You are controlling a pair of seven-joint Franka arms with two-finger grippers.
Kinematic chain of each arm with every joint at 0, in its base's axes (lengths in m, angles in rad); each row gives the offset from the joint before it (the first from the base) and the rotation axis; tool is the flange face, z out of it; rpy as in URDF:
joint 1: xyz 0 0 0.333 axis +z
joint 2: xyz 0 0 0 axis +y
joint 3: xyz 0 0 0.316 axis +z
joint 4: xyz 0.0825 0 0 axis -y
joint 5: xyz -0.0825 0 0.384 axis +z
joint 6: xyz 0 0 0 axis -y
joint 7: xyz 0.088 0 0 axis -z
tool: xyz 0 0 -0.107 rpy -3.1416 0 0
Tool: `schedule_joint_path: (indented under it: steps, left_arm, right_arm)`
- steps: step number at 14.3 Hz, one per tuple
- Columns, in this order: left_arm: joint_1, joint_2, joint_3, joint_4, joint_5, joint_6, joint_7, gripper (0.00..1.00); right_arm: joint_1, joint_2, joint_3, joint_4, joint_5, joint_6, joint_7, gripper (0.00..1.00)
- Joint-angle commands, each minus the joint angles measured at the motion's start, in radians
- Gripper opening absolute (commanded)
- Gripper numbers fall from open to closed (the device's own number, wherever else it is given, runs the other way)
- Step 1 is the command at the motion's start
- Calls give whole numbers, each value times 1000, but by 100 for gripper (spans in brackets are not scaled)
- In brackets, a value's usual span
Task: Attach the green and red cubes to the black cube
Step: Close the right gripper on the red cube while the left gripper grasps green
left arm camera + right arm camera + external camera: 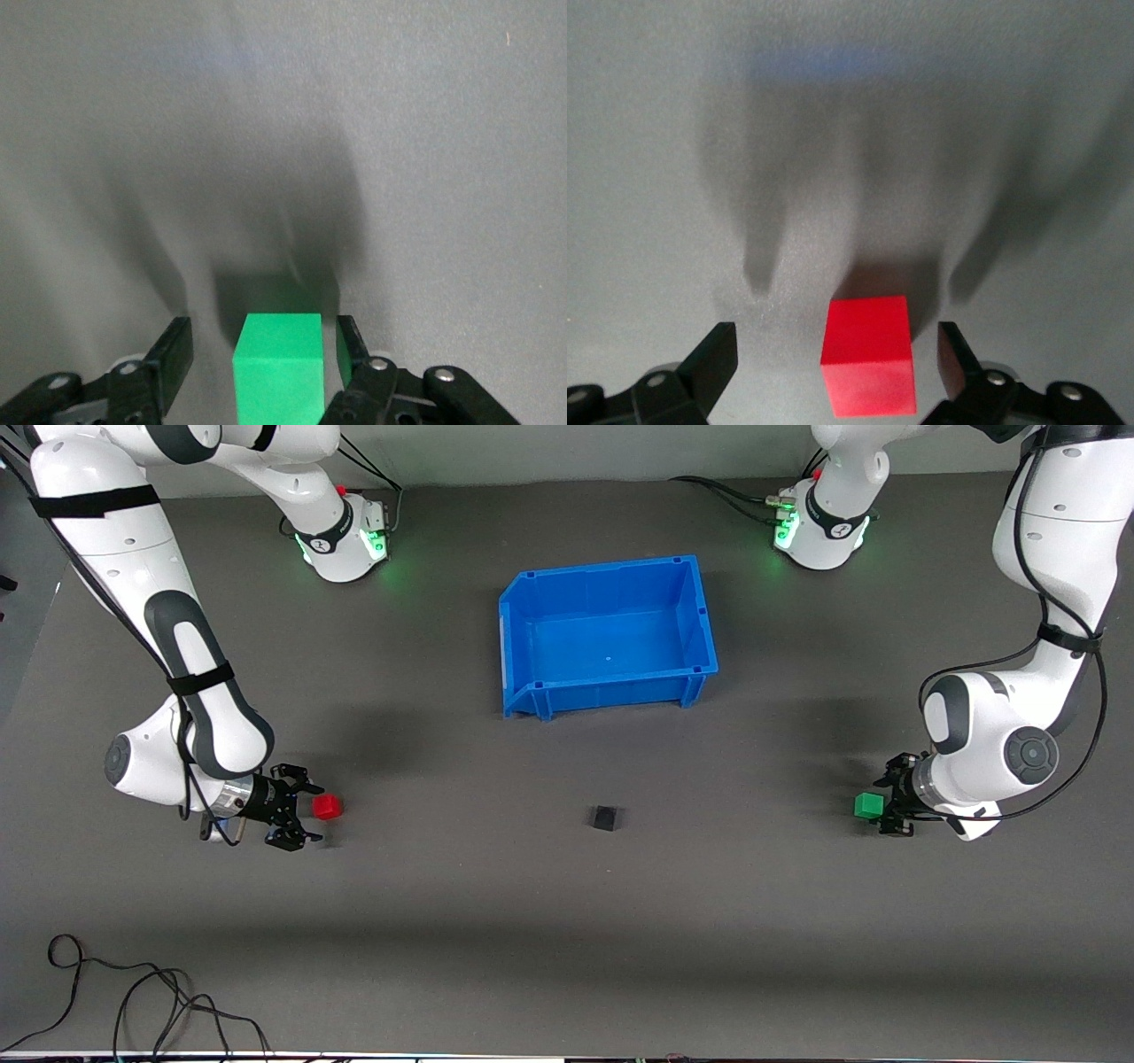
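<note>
My right gripper should close on the red cube now. Its fingers are beside the red cube (pixel 327 807) (pixel 866 365), low over the mat, so they would hold the cube.
The red cube (pixel 327 807) rests on the grey mat toward the right arm's end of the table. My right gripper (pixel 312 812) is low at it, open, and the cube lies between its fingertips without touching either finger; the right wrist view shows the red cube (pixel 866 365) and the right gripper (pixel 835 354). The green cube (pixel 869 806) rests on the mat toward the left arm's end. My left gripper (pixel 886 802) is open around it; the left wrist view shows the green cube (pixel 276 363) in the left gripper (pixel 264 350), close to one finger. The black cube (pixel 604 817) sits alone mid-table.
An empty blue bin (pixel 611 691) stands mid-table, farther from the front camera than the black cube. Loose black cables (pixel 133 1001) lie on the mat near the front edge at the right arm's end.
</note>
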Motion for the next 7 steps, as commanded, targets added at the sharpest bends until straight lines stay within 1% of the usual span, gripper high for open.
schedule_joint_path:
  steps: [1, 2, 3, 4, 5, 6, 7]
  left_arm:
    - [-12, -5, 6, -8, -5, 5, -15, 47]
    - [-11, -6, 6, -7, -5, 2, -15, 35]
    - [-11, -6, 6, -7, -5, 2, -16, 35]
    - [-11, -5, 6, -5, -5, 6, -16, 36]
    - [-11, -5, 6, -5, -5, 8, -16, 28]
    - [-11, -8, 6, -4, -5, 2, -16, 4]
    - [-11, -11, 6, 7, -5, -13, -16, 0]
  right_arm:
    - [8, 8, -5, 21, 33, 7, -33, 94]
    - [8, 8, -5, 22, 33, 5, -34, 87]
    - [8, 7, -5, 22, 33, 4, -37, 78]
    - [6, 7, -5, 22, 33, 1, -60, 64]
    - [5, 7, -5, 22, 33, -3, -83, 54]
    - [5, 7, -5, 22, 33, -4, -89, 48]
    - [5, 5, -5, 22, 33, -4, -94, 38]
